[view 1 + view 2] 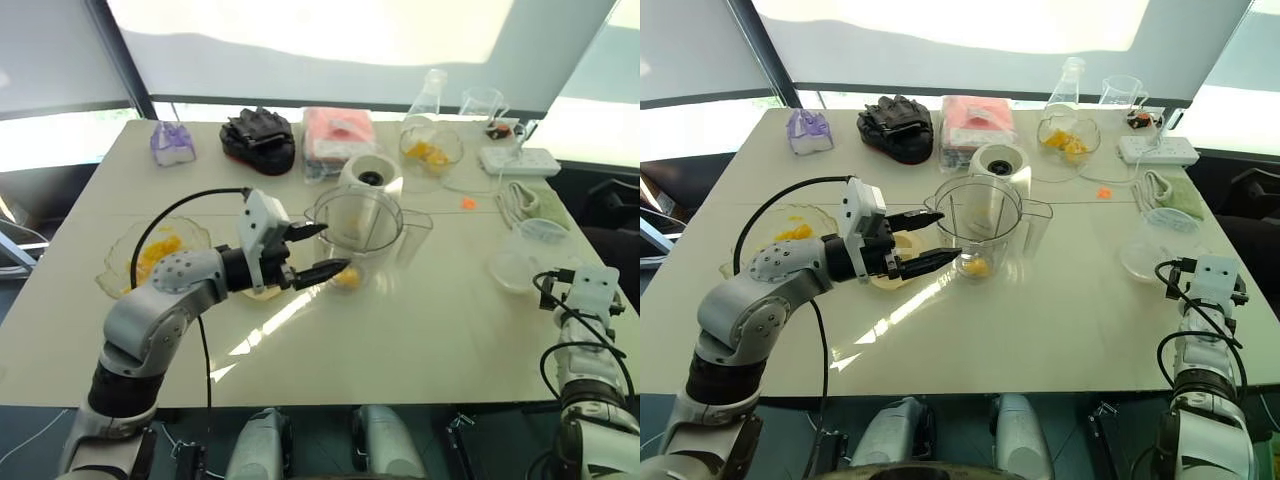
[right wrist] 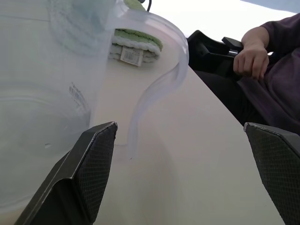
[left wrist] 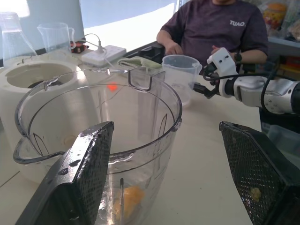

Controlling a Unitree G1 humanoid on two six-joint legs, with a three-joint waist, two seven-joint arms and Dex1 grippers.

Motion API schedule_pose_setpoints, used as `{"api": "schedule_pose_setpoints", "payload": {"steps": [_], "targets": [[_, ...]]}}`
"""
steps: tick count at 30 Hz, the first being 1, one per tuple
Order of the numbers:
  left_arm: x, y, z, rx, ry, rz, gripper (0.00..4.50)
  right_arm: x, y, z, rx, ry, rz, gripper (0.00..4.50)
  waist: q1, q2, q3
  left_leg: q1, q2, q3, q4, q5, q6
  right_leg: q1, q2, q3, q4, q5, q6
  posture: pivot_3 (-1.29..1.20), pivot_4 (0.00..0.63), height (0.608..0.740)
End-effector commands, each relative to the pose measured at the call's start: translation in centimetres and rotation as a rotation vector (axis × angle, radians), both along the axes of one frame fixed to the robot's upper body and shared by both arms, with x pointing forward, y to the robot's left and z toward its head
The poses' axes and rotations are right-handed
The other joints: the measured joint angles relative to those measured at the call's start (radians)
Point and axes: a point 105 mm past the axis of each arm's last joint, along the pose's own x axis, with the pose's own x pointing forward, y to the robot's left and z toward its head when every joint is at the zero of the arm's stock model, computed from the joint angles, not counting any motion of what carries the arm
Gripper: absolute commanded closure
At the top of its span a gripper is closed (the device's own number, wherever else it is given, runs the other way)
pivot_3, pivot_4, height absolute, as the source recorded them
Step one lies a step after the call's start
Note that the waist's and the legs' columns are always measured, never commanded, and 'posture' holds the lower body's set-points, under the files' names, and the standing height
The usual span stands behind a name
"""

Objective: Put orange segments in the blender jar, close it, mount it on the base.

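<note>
My fingers are beside the beaker handle's lower end (image 2: 133,136) in the wrist view, so they would hold the handle if they closed now. My right gripper should close on the handle.
The clear blender jar (image 1: 356,222) stands upright mid-table with one orange segment (image 1: 345,278) at its bottom. Just behind it sits the cream-white base (image 1: 370,172) with its black socket. My left gripper (image 1: 335,248) hovers open at the jar's left side, with one finger (image 3: 89,164) in front of its wall and nothing held. More orange segments lie in a glass bowl (image 1: 150,252) at the left and another bowl (image 1: 430,152) at the back. My right gripper (image 2: 180,126) is open, facing a clear handled beaker (image 1: 528,252) at the right edge.
A flat cream-yellow lid (image 1: 902,247) lies under my left gripper. Along the back are a purple item (image 1: 172,142), black gloves (image 1: 258,138), a pink pack (image 1: 338,130), a flask (image 1: 432,90) and a power strip (image 1: 520,160). A person (image 3: 220,23) sits beyond the right side.
</note>
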Motion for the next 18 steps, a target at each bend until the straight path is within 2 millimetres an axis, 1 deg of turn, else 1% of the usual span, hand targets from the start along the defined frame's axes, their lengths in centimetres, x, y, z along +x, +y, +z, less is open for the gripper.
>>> {"api": "schedule_pose_setpoints", "payload": {"steps": [1,2,3,5,9,10,14,16,18], "targets": [[-0.7,-0.2,0.9,-0.001,-0.040,-0.017,0.72,0.2,-0.9,1.3,-0.026,-0.029,-0.023,0.51,0.001,0.000,0.000,0.000,0.000,0.000,0.000,0.000,0.000,0.000,0.000,0.000,0.000,0.000,0.000,0.00,0.150,0.740],[-0.6,-0.1,0.9,0.000,-0.040,-0.016,0.72,0.3,-1.1,1.4,-0.024,-0.029,-0.028,0.79,0.001,0.000,0.000,0.000,0.000,0.000,0.000,0.000,0.000,0.000,0.000,0.000,0.000,0.000,0.000,0.00,0.150,0.740],[-0.6,-0.1,0.9,0.001,-0.039,-0.015,0.72,0.4,-1.1,1.5,-0.024,-0.029,-0.031,1.25,0.001,0.000,0.000,0.000,0.000,0.000,0.000,0.000,0.000,0.000,0.000,0.000,0.000,0.000,0.000,0.00,0.150,0.740],[-0.6,-0.1,1.0,0.002,-0.038,-0.013,0.72,0.5,-1.2,1.6,-0.019,-0.033,-0.037,2.31,0.004,0.000,0.000,0.000,0.000,0.000,-0.001,0.000,0.000,0.000,0.000,0.000,0.000,0.000,0.000,0.00,0.150,0.740],[-0.5,0.0,1.0,0.006,-0.038,-0.013,0.72,0.9,-0.9,1.7,-0.007,-0.050,-0.023,4.27,0.005,0.000,0.000,0.000,0.000,0.000,-0.001,0.000,0.000,0.000,0.000,0.000,-0.001,0.000,0.000,0.00,0.150,0.740],[-0.5,0.0,1.0,0.007,-0.037,-0.013,0.72,1.0,-0.8,1.7,-0.005,-0.054,-0.018,4.40,0.005,0.000,0.000,0.000,0.000,0.000,-0.001,0.000,0.000,0.001,0.000,0.000,-0.002,0.000,0.000,0.00,0.150,0.740],[-0.4,0.3,1.2,0.010,-0.039,-0.012,0.72,1.5,-0.1,2.0,-0.009,-0.071,0.018,4.40,0.002,0.000,0.000,0.000,0.000,0.000,-0.001,0.000,0.000,0.001,0.000,0.000,-0.002,0.000,0.001,0.00,0.150,0.740],[-0.5,0.7,1.6,0.021,-0.048,-0.011,0.72,1.8,0.1,3.0,-0.032,-0.114,0.028,4.40,0.002,0.000,0.001,0.000,0.000,-0.001,-0.001,0.000,0.000,0.001,0.000,0.000,-0.002,0.000,0.001,0.00,0.150,0.740],[-0.4,1.5,2.0,0.044,-0.062,-0.006,0.72,2.2,0.4,5.1,-0.077,-0.184,0.055,4.40,0.002,0.001,0.001,0.000,0.000,-0.001,-0.001,0.000,0.000,0.001,0.000,0.000,-0.002,0.000,0.001,0.00,0.150,0.740]]}}
